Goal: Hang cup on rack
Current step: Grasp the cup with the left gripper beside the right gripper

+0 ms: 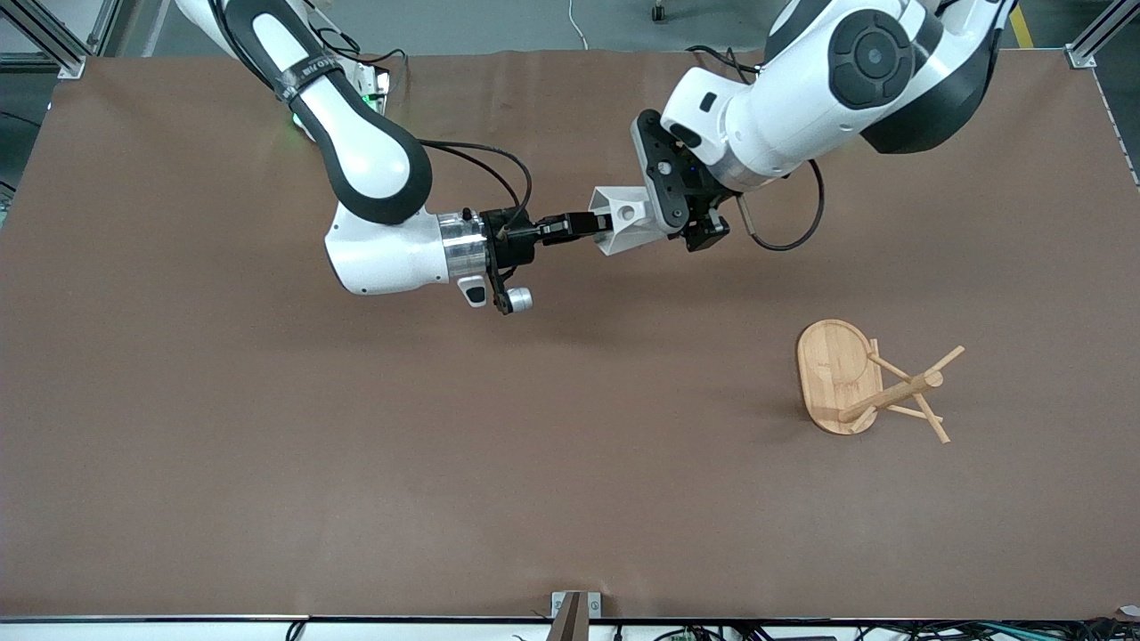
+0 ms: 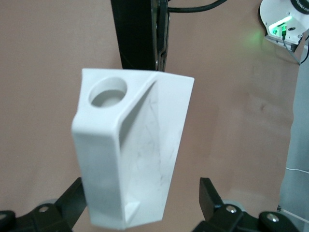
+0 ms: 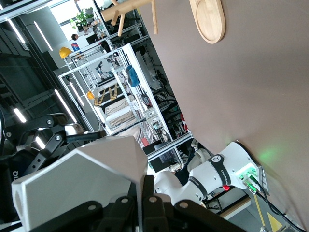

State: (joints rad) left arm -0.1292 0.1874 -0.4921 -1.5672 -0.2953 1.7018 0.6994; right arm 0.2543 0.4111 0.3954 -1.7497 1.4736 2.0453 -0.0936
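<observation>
My left gripper will next take hold of the white cup by its narrow base, so that the cup's handle stays free to hang on the rack.
The white faceted cup hangs in the air on its side over the table's middle, between both grippers. My right gripper is shut on the wall at the cup's wide mouth; in the right wrist view its fingers pinch the thin rim of the cup. My left gripper is open around the cup's narrow base. In the left wrist view the cup fills the space between the fingers, with a gap on one side. The bamboo rack stands toward the left arm's end, nearer the front camera.
The brown table carries only the rack. The rack's oval base and pegs show in the right wrist view. The right arm's base with its green light shows in the left wrist view.
</observation>
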